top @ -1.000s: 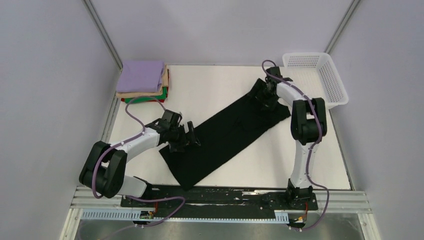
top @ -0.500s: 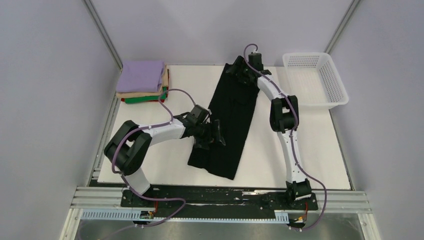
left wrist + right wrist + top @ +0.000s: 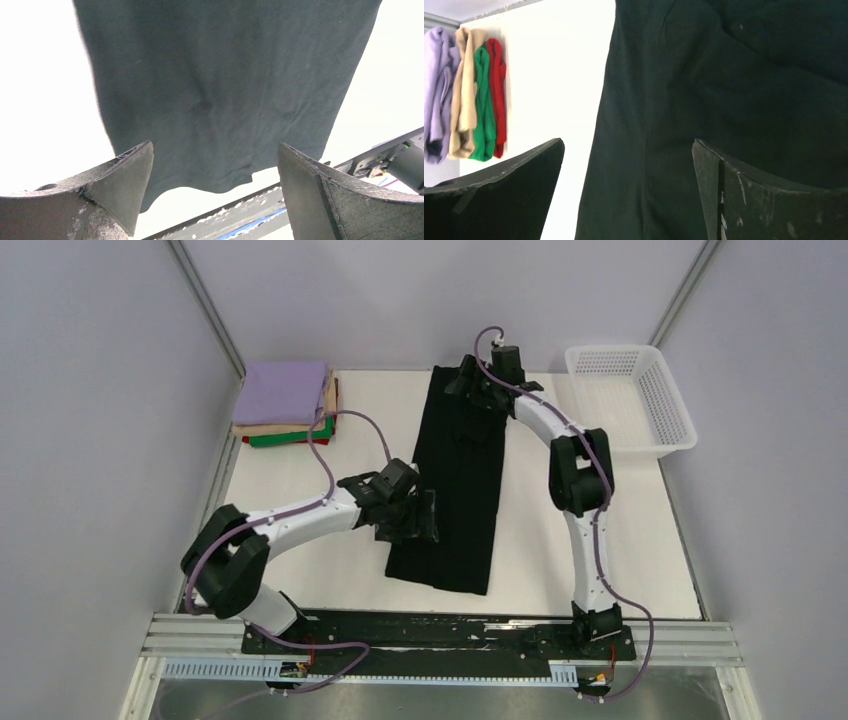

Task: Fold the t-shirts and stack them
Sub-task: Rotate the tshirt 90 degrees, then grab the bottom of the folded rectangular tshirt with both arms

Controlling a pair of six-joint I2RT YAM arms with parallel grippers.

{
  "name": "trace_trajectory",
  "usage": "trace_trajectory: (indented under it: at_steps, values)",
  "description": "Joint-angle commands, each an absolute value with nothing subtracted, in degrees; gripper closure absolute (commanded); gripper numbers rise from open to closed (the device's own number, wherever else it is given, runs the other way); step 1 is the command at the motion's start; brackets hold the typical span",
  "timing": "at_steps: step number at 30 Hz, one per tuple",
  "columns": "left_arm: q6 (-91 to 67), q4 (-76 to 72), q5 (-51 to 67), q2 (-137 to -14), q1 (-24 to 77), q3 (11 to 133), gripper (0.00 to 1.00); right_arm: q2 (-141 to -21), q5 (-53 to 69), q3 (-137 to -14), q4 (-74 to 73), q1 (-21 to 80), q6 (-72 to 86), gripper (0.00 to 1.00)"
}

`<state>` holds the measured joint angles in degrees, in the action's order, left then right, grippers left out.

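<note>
My left gripper should grab the black t-shirt's near hem corner on the stack side next, to fold the t-shirt toward its far end.
A large black t-shirt [image 3: 462,480] lies flat on the white table as a long folded strip running from the far edge toward the near edge. My left gripper [image 3: 418,522] is open at the strip's left edge near its lower end. In the left wrist view the gripper [image 3: 215,146] hangs open and empty over the shirt's [image 3: 220,85] hem. My right gripper [image 3: 468,390] is open over the strip's far end. The right wrist view shows the gripper [image 3: 628,141] empty above the cloth [image 3: 724,90]. The folded lavender, tan, green and red shirts [image 3: 286,404] are stacked at the far left and also show in the right wrist view [image 3: 469,95].
A white mesh basket [image 3: 655,405] stands at the far right corner of the table [image 3: 300,570]. The black base rail [image 3: 440,632] runs along the near edge. Grey walls close in the left, back and right sides.
The black shirt has swung from a diagonal lie to nearly straight front-to-back. My right gripper moved left along the far edge, my left gripper moved right; both ends now lie flat.
</note>
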<state>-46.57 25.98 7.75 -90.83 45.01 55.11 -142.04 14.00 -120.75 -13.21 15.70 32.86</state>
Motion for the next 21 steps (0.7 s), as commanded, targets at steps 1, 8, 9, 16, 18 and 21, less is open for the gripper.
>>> trace_trajectory:
  at_steps: [1,8,9,16,18,21]
  values:
    - [-44.3,34.8,-2.1,-81.0,44.7,53.0,0.00,-120.8,8.6,-107.3,-11.3,16.0,25.1,0.00]
    - [-42.1,37.5,-2.1,-73.2,41.4,44.8,0.00,-95.0,3.4,-74.8,-18.6,16.9,33.7,0.00]
    - [-42.0,37.5,-1.9,-73.6,41.3,44.5,0.00,-92.0,2.6,-70.6,-20.3,17.1,36.9,0.00]
    - [-41.1,33.7,3.9,-76.2,41.2,41.4,0.15,-76.8,4.4,-50.6,-28.1,23.3,41.6,0.01]
    - [-41.4,33.0,4.3,-76.7,41.2,40.4,0.20,-74.0,6.2,-48.0,-30.3,25.4,42.5,0.02]
    - [-42.0,30.6,5.4,-77.9,41.2,39.1,0.28,-71.2,9.6,-45.2,-32.1,28.8,43.5,0.04]
